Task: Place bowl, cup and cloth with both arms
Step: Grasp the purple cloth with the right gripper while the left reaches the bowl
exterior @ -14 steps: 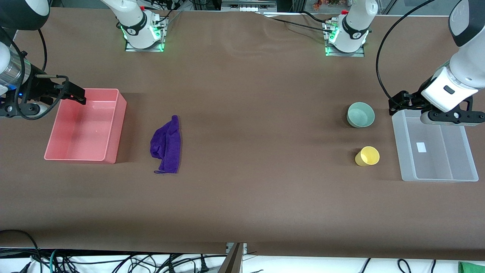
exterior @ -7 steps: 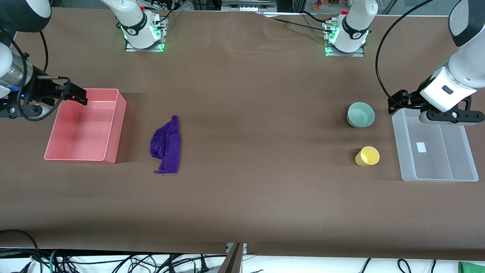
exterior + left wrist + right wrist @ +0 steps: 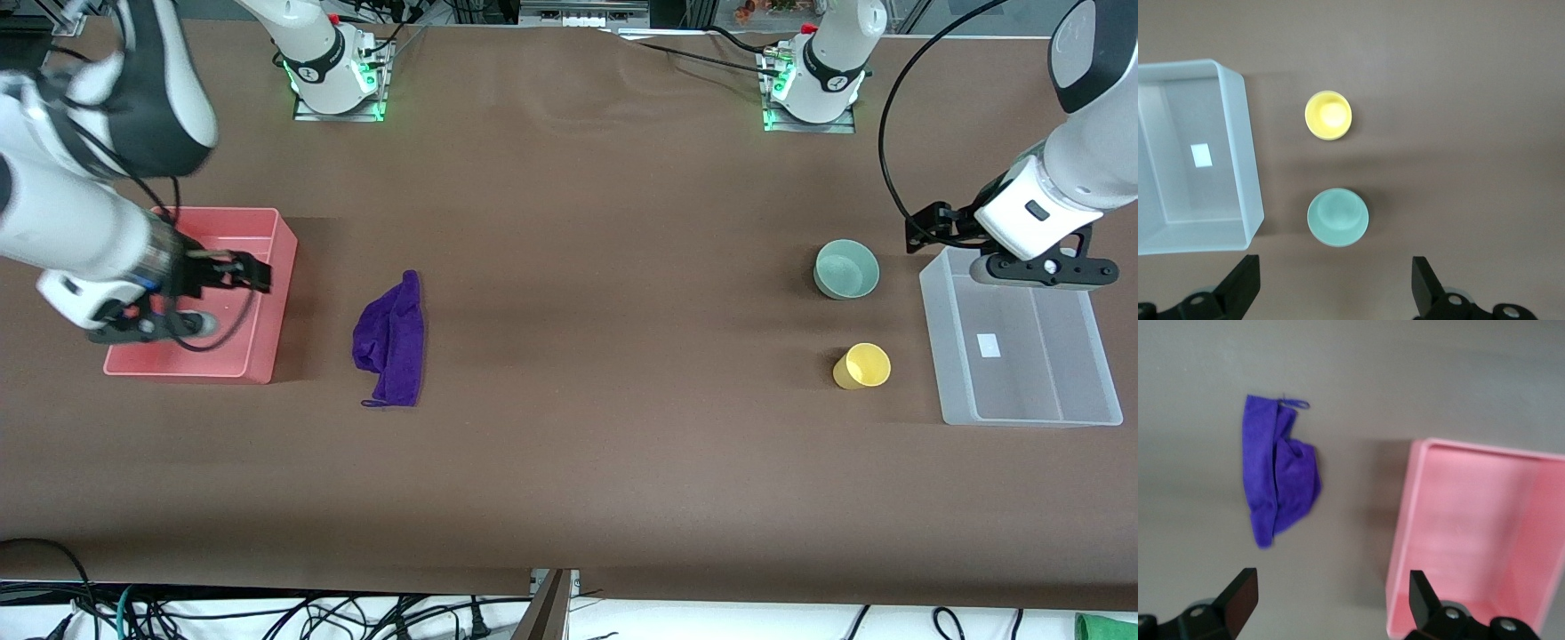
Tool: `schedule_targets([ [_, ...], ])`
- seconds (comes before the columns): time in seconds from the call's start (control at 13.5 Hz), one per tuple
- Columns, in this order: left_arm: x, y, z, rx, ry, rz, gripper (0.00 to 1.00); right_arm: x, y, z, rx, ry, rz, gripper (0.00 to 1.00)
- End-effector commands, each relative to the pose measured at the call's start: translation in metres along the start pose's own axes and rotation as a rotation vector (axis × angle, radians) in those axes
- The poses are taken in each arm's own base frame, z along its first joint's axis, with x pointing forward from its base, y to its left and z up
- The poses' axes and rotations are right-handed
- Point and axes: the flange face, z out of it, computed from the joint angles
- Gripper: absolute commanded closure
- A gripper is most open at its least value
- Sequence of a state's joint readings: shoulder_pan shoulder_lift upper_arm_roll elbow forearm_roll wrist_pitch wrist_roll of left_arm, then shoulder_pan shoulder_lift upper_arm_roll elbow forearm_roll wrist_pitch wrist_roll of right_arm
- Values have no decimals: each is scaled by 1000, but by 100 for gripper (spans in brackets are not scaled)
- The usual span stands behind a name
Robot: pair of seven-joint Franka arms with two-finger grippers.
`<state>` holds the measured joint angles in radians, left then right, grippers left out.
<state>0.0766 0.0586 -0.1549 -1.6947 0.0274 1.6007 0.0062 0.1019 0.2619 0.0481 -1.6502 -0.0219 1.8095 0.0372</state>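
Note:
The purple cloth needs to go in the pink bin point(image 3: 251, 320), so my right gripper next needs to grab the cloth by its middle.
The mint-green bowl point(image 3: 846, 268) stands on the table, with the yellow cup point(image 3: 861, 365) nearer the front camera. Both show in the left wrist view, bowl point(image 3: 1337, 217) and cup point(image 3: 1328, 115). The purple cloth point(image 3: 391, 338) lies crumpled beside the pink bin and shows in the right wrist view point(image 3: 1278, 473). My left gripper point(image 3: 925, 233) is open and empty, up over bare table between the bowl and the clear bin's corner; in its own view point(image 3: 1335, 287) the jaws stand wide apart. My right gripper point(image 3: 253, 271) is open and empty over the pink bin's edge on the cloth's side, also seen in its own view point(image 3: 1331, 600).
A pink bin point(image 3: 280, 293) stands at the right arm's end of the table, also in the right wrist view point(image 3: 1405, 540). A clear undivided bin point(image 3: 932, 329) stands at the left arm's end, beside the bowl and cup, also in the left wrist view point(image 3: 1245, 153).
My right arm has swung in from the table's end, and its gripper is now over the pink bin's edge toward the cloth. My left gripper has shifted slightly. The bowl, cup and cloth have not moved.

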Motion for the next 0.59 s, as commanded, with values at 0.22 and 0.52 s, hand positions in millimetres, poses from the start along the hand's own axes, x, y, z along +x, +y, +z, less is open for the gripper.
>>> schedule_targets([
  [0.22, 21, -28, 79, -56, -163, 213, 0, 15, -58, 123, 19, 40, 45, 0],
  [0.52, 30, -41, 163, 17, -157, 484, 0, 22, -81, 201, 28, 48, 17, 0],
])
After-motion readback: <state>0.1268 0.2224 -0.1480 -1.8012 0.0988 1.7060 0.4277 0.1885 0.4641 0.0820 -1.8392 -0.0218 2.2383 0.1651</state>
